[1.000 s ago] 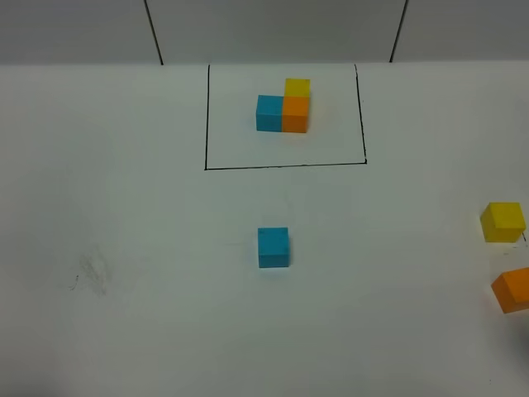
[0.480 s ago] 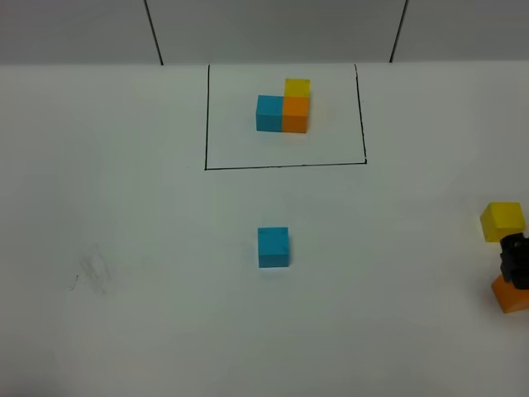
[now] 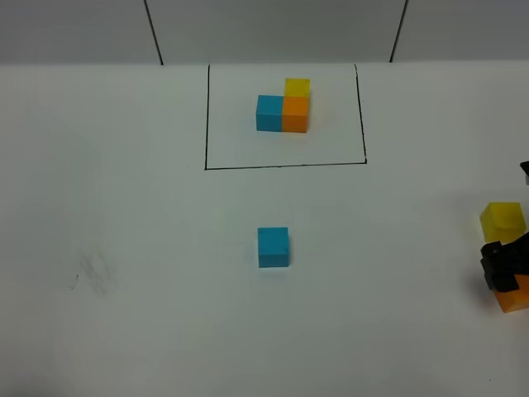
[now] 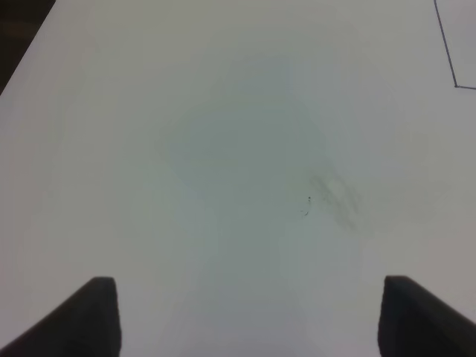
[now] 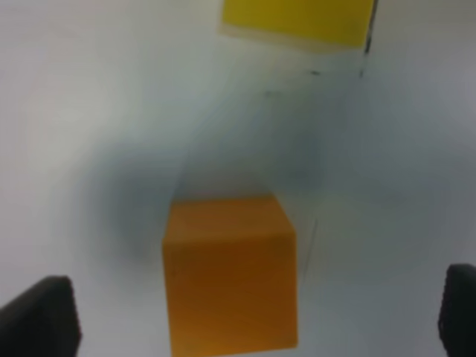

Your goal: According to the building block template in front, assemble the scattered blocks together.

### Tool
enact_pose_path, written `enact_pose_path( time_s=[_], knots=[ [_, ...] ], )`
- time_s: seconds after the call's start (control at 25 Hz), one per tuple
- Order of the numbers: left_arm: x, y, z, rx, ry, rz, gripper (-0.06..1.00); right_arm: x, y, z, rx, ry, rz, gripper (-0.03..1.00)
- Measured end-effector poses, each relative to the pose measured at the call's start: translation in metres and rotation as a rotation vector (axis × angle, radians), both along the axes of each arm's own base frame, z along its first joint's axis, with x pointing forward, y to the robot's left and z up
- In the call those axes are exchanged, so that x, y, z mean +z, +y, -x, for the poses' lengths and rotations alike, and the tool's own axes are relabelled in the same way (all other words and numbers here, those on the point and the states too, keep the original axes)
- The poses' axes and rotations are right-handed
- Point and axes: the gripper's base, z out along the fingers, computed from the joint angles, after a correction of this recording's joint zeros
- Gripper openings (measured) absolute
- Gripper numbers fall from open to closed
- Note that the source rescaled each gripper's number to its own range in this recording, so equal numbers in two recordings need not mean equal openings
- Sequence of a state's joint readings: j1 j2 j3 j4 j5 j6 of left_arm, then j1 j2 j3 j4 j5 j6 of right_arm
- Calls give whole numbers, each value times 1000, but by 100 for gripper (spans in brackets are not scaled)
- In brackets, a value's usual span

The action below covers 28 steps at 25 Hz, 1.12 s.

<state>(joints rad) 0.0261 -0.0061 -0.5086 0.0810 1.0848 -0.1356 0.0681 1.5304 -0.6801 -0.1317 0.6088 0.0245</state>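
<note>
The orange cube [image 3: 514,294] is below my fingers, which stop above it. My right gripper should go lower before it closes, because it would miss the cube if it closed now.
The template [image 3: 283,106], joined blue, orange and yellow cubes, sits inside a black drawn rectangle at the back. The loose blue cube [image 3: 273,246] lies mid-table. The loose yellow cube [image 3: 503,220] and orange cube [image 3: 514,294] lie at the right edge. My right gripper [image 3: 504,265] hangs over the orange cube, partly hiding it. In the right wrist view the orange cube [image 5: 230,271] sits between the open fingers [image 5: 37,316], with the yellow cube [image 5: 297,18] beyond. My left gripper [image 4: 249,312] is open over bare table, out of the exterior high view.
The white table [image 3: 124,231] has a faint smudge [image 3: 91,273] at the left, also in the left wrist view [image 4: 335,197]. A corner of the drawn rectangle [image 4: 446,52] shows in the left wrist view. A grey wall with two dark seams stands behind.
My right gripper has come in from the right edge and moved over the orange cube. The cubes have not moved.
</note>
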Motion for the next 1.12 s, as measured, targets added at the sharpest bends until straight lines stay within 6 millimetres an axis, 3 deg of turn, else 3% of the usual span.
enact_pose_path(
  time_s=[0.64,0.72,0.8,0.96,1.12],
  knots=[
    [0,0,0,0,0,0,60,-36,-6,-10,-14,77,-6,87],
    [0,0,0,0,0,0,60,-39,-6,-10,-18,87,-9,81],
    [0,0,0,0,0,0,60,-41,-5,-10,-22,95,-11,68],
    [0,0,0,0,0,0,60,-43,-5,-10,-26,102,-14,22],
    [0,0,0,0,0,0,60,-38,-4,-9,-19,91,-13,23]
  ],
)
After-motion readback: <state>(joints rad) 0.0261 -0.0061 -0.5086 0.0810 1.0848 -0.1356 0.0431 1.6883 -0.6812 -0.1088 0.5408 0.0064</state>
